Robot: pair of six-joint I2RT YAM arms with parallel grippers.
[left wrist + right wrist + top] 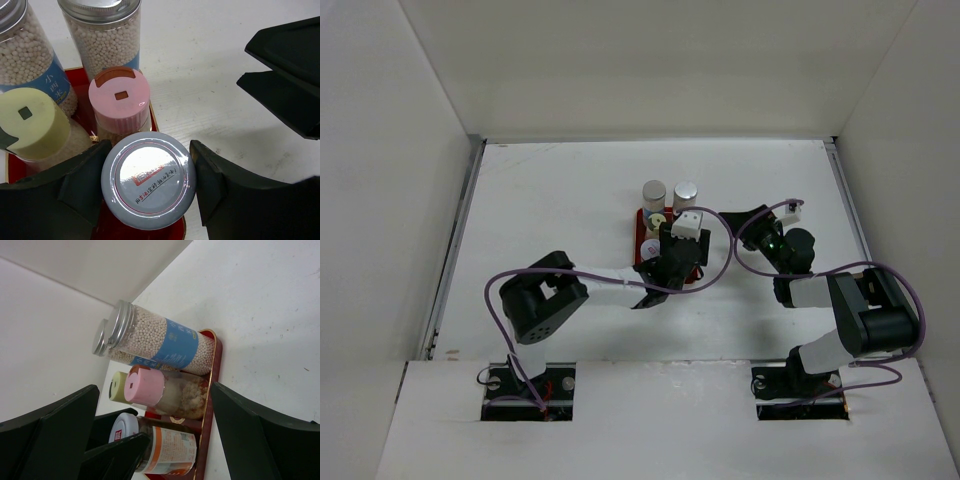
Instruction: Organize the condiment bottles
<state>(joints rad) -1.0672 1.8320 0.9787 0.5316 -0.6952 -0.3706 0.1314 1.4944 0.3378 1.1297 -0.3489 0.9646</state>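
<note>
The jar is upright with its base inside the gold-edged rim and would end standing in the tray [638, 228], so it is time for my left gripper to open.
The red tray [638, 228] holds several condiment jars. Two tall jars of white beads with silver caps [653, 192] [686, 192] stand at its far end [102, 35]. In front of them are a yellow-lidded jar [30, 122] and a pink-lidded jar [120, 102]. My left gripper [148, 187] is shut on a jar with a whitish-grey lid [148, 180] and an orange label [175, 450]. That jar stands upright at the tray's near right corner. My right gripper [738, 225] is open and empty, just right of the tray and facing the jars [154, 386].
White walls enclose the white table on the left, back and right. The tray's gold-edged rim [212, 370] runs beside bare table towards my right gripper. My right finger [285, 75] hangs close to the right of the tray.
</note>
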